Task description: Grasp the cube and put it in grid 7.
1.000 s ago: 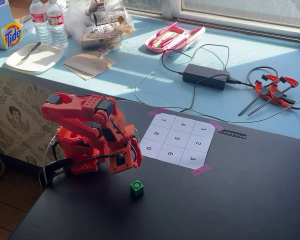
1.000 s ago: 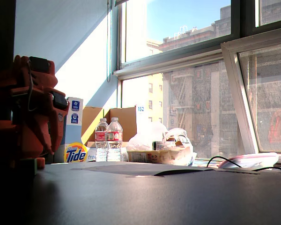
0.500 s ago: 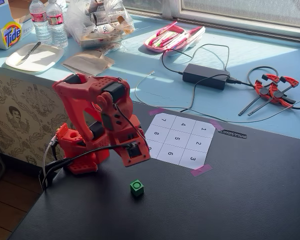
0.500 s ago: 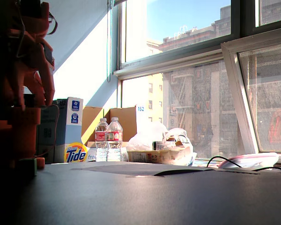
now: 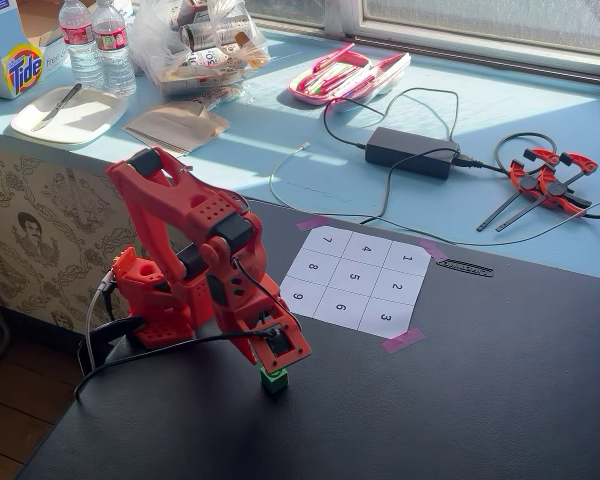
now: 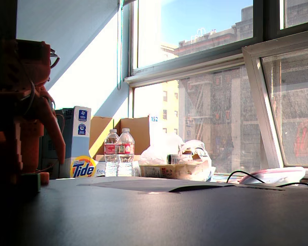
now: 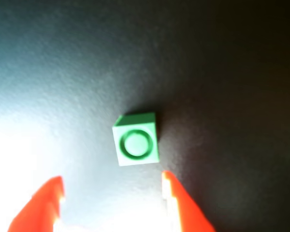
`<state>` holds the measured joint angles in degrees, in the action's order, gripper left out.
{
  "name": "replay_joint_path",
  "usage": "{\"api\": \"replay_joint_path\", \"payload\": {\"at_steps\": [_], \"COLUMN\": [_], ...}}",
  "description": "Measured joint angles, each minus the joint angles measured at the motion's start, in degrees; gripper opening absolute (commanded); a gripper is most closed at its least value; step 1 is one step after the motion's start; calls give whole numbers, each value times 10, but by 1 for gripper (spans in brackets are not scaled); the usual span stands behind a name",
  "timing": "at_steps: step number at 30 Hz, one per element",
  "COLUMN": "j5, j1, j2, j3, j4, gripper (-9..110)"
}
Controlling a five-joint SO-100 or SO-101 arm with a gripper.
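Observation:
The green cube has to go in grid 7, so my gripper will next grab the opposite upright sides of the green cube (image 5: 273, 379).
The small green cube (image 5: 273, 379) sits on the black table in front of the red arm. In the wrist view the cube (image 7: 136, 140) shows its round recess on top and lies just beyond the two red fingertips. My gripper (image 7: 112, 180) is open, empty and right above the table, with the cube a little past the gap between the fingertips (image 7: 167, 180). In a fixed view the gripper (image 5: 272, 362) points down over the cube. Grid 7 (image 5: 328, 241) is the far left corner cell of the white numbered sheet. In the low fixed view the cube (image 6: 31, 182) is dim at the left.
The white 3x3 sheet (image 5: 356, 279) is taped to the table behind and right of the arm. A black power adapter (image 5: 412, 152) with cables, orange clamps (image 5: 550, 178), a pink tray (image 5: 346, 73), bottles (image 5: 97, 42) and a plate (image 5: 68, 114) lie on the blue sill.

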<state>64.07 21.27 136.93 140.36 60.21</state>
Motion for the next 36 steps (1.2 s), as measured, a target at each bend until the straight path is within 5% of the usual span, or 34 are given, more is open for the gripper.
{"api": "replay_joint_path", "payload": {"at_steps": [21,24,28,36], "j5": [175,185,187,162], "j1": [36,41,41,37], "j2": [0,0,0,34], "j3": [108,130,131,153], "j4": [-149,-191,-210,-233], "gripper": [31,26,0,0]}}
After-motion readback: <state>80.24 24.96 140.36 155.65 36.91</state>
